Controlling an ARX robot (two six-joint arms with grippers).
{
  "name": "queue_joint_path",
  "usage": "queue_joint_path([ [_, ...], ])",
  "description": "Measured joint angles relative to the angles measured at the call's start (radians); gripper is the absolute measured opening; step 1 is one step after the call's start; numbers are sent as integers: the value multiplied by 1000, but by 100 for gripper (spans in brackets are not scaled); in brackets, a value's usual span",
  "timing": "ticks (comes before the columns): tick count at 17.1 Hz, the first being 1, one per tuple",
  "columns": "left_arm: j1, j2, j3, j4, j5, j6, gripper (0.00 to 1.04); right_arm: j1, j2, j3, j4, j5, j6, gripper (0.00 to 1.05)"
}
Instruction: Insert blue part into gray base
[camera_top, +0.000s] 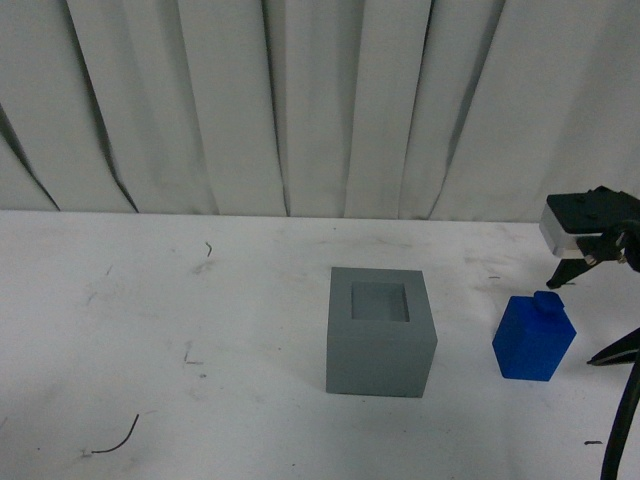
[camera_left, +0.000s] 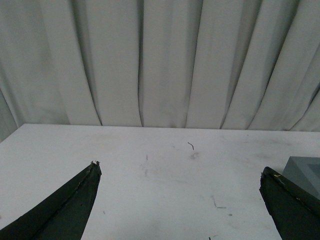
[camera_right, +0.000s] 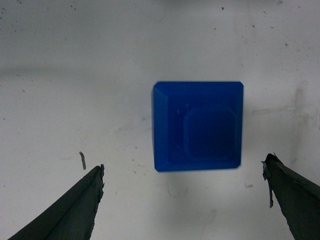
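Note:
My right gripper will next grab the blue part by its flat sides. Then I will put the blue part into the gray base.
The gray base (camera_top: 380, 335) stands in the middle of the white table, its square recess facing up and empty. The blue part (camera_top: 533, 338) stands upright on the table to its right, knob on top, a short gap between them. My right gripper (camera_top: 580, 320) is open just right of and above the blue part. In the right wrist view the blue part (camera_right: 197, 126) lies just beyond my open right gripper (camera_right: 183, 163), untouched. My left gripper (camera_left: 179, 172) is open and empty over bare table, with a corner of the gray base (camera_left: 306, 172) behind one finger. The left gripper is out of the front view.
A pleated white curtain (camera_top: 300, 100) closes off the back of the table. A small black wire scrap (camera_top: 120, 435) lies front left, with scuff marks (camera_top: 207, 250) behind it. My right arm's black cable (camera_top: 625, 420) hangs at the right edge.

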Motion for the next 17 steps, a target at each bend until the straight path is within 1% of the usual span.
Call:
queue_joint_path([
  [2, 0, 0, 0, 0, 0, 0, 98, 38, 26, 16, 10, -2, 19, 98],
  [4, 0, 0, 0, 0, 0, 0, 98, 50, 46, 28, 37, 0, 26, 98],
  [9, 0, 0, 0, 0, 0, 0, 98, 60, 76, 51, 36, 5, 51, 98],
  [13, 0, 0, 0, 0, 0, 0, 98, 71, 76, 55, 24, 30, 52, 55],
  [14, 0, 0, 0, 0, 0, 0, 98, 71, 76, 55, 23, 29, 51, 48],
  [17, 0, 0, 0, 0, 0, 0, 98, 68, 76, 68, -19, 24, 51, 47],
])
